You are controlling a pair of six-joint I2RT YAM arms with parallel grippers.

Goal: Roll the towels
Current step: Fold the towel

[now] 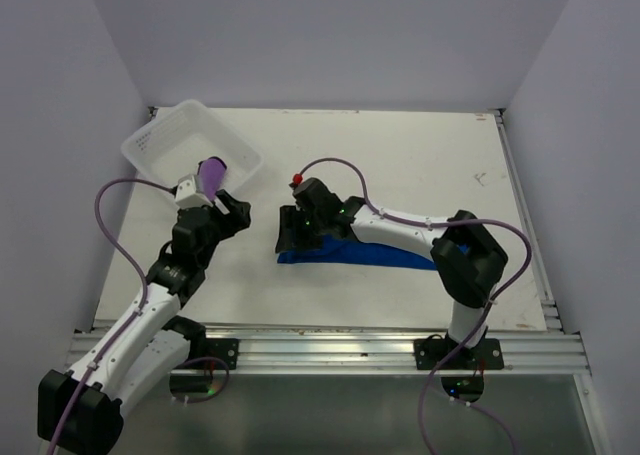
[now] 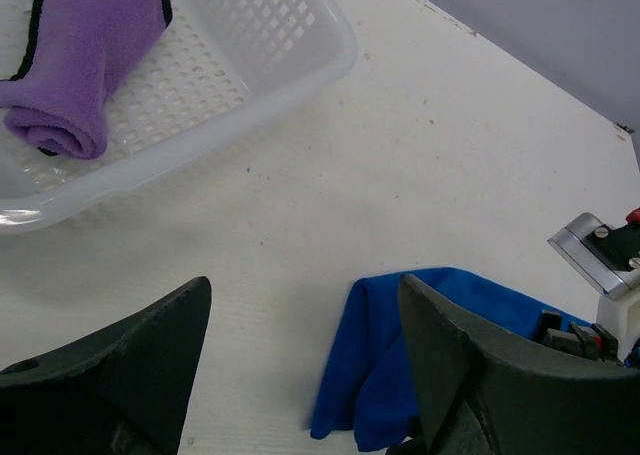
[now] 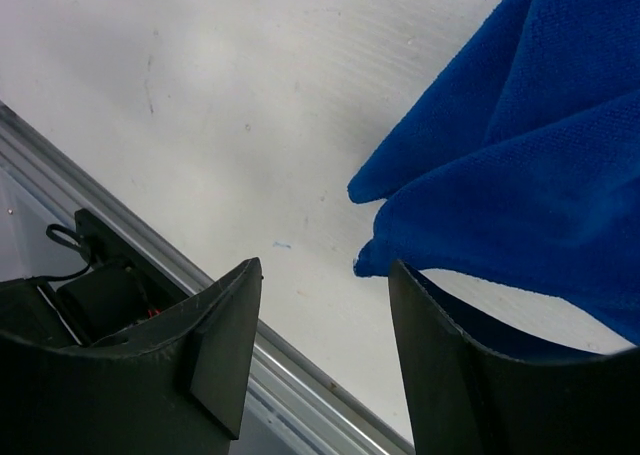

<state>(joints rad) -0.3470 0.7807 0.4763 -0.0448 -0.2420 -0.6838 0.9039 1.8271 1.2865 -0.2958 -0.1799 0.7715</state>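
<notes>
The blue towel's loose corner should be pinched next by my right gripper to fold the towel, and the other folds at that end will stay open to my left gripper.
The purple towel (image 1: 212, 172) lies rolled up inside the white basket (image 1: 160, 135); the left wrist view shows the same purple towel (image 2: 75, 55) on the basket's perforated floor (image 2: 260, 35). The blue towel (image 1: 385, 257) lies loosely folded on the table, partly under the right arm. My left gripper (image 1: 236, 216) hovers open between basket and blue towel (image 2: 395, 355), with nothing between its fingers (image 2: 305, 280). My right gripper (image 1: 289, 238) is open at the towel's left end. A corner of the blue towel (image 3: 520, 145) hangs just above its right finger (image 3: 450, 355), apart from the jaws (image 3: 325, 267).
The basket stands at the table's far left corner. An aluminium rail (image 1: 330, 340) runs along the near table edge and also shows as a rail (image 3: 300, 375) close under the right gripper. White walls (image 1: 330, 35) enclose the table on three sides.
</notes>
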